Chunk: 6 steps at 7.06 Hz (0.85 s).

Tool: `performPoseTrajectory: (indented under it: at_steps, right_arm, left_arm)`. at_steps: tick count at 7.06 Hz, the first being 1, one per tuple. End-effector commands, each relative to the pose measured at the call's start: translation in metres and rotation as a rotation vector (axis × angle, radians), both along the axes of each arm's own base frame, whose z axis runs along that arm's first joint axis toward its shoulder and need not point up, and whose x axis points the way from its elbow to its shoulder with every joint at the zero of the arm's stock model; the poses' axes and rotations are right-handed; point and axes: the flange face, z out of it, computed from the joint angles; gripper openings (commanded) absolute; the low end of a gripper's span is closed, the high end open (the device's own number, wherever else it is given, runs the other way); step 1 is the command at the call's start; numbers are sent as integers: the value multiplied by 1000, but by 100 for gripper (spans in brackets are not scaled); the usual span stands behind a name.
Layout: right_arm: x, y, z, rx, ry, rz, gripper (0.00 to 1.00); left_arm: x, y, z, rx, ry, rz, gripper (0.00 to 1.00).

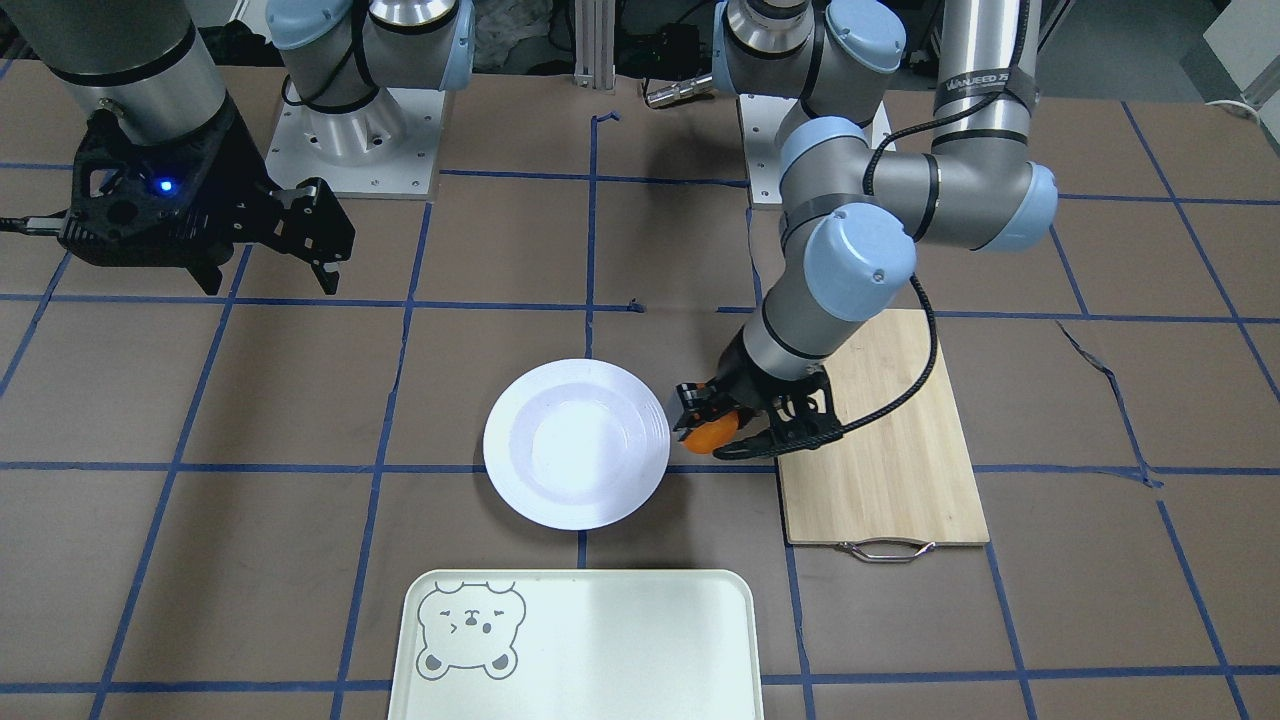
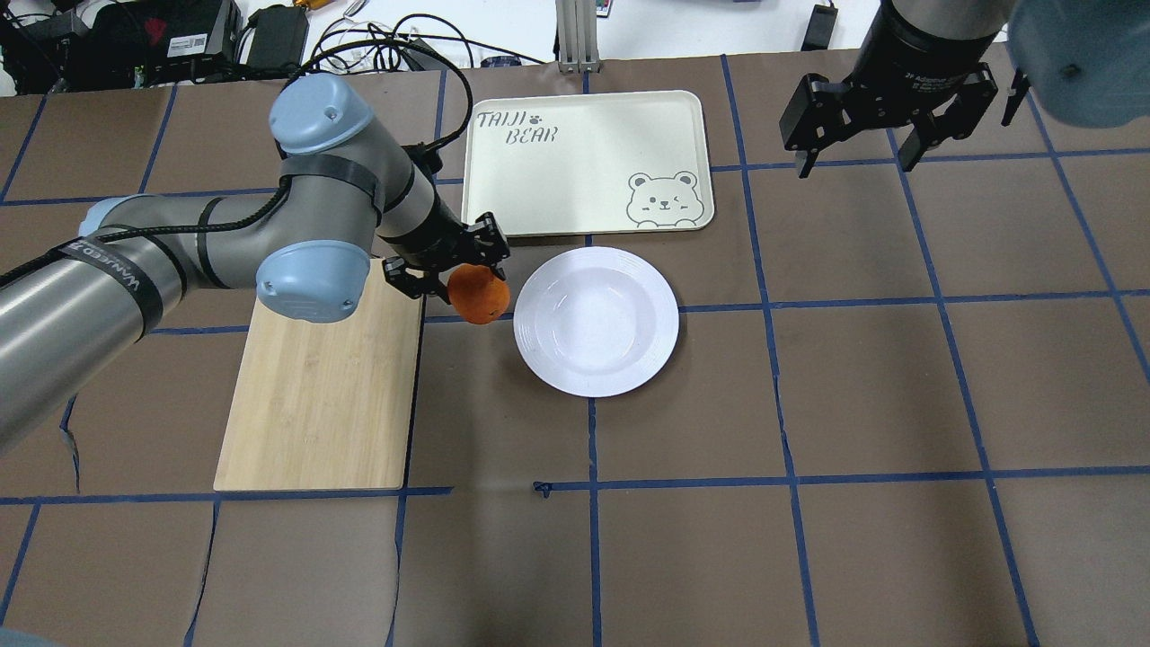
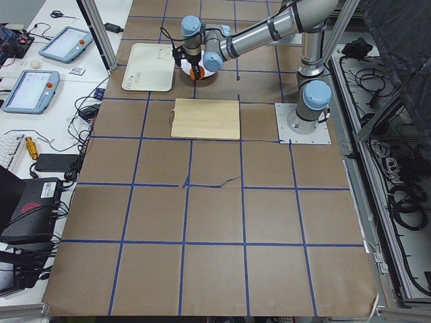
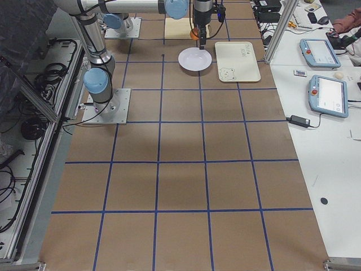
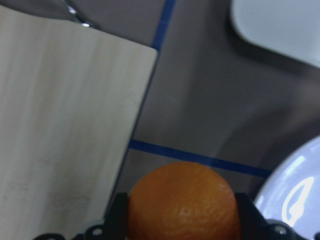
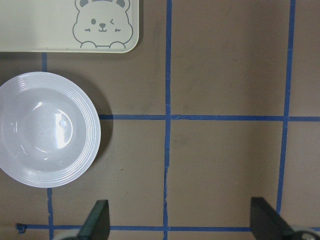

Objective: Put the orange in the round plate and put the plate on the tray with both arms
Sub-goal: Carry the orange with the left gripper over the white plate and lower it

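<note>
Next, my right gripper grabs the plate by its thin raised rim (image 1: pixel 491 444), since the plate spreads too wide for the fingers across its round side (image 1: pixel 577 444).
My left gripper (image 2: pixel 467 270) is shut on the orange (image 2: pixel 478 295), holding it above the table just beside the round plate's (image 2: pixel 596 321) edge, between the plate and the bamboo board. The left wrist view shows the orange (image 5: pixel 182 200) squeezed between both fingers, with the plate's rim (image 5: pixel 295 195) at the right. The white plate (image 1: pixel 577 443) lies empty on the table. The cream tray (image 2: pixel 588 162) with the bear face sits just beyond it, also empty. My right gripper (image 2: pixel 885 135) hangs open, high over the far right of the table, with nothing between its fingers.
A bamboo cutting board (image 2: pixel 323 386) with a metal handle lies under my left arm, next to the plate. Blue tape lines grid the brown table. Tablets and cables lie on side benches (image 4: pixel 327 68) beyond the table.
</note>
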Motion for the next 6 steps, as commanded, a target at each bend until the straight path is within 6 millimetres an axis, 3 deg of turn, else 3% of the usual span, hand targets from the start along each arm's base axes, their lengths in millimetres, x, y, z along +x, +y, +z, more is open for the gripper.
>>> performPoseTrajectory:
  at_steps: [1,2,4,5,6]
  right_arm:
    - [0,0,-1,4,2,0,100]
    - [0,0,-2,5,0,0,100]
    - [-1,0,-4,7,0,-3,100]
    - [0,0,-5,7,-2,-1,100]
    - [0,0,-8,7,-1,-1,100]
  left_arm:
    - [-64,9,-15,-23,114,-50,2]
    - [-74,9,-37,-2,120,-65,3]
    - [-81,8,-75,49,117,-78,24]
    - [-85,9,-79,48,113,-87,91]
    - [-87,7,-78,36,116,-96,100]
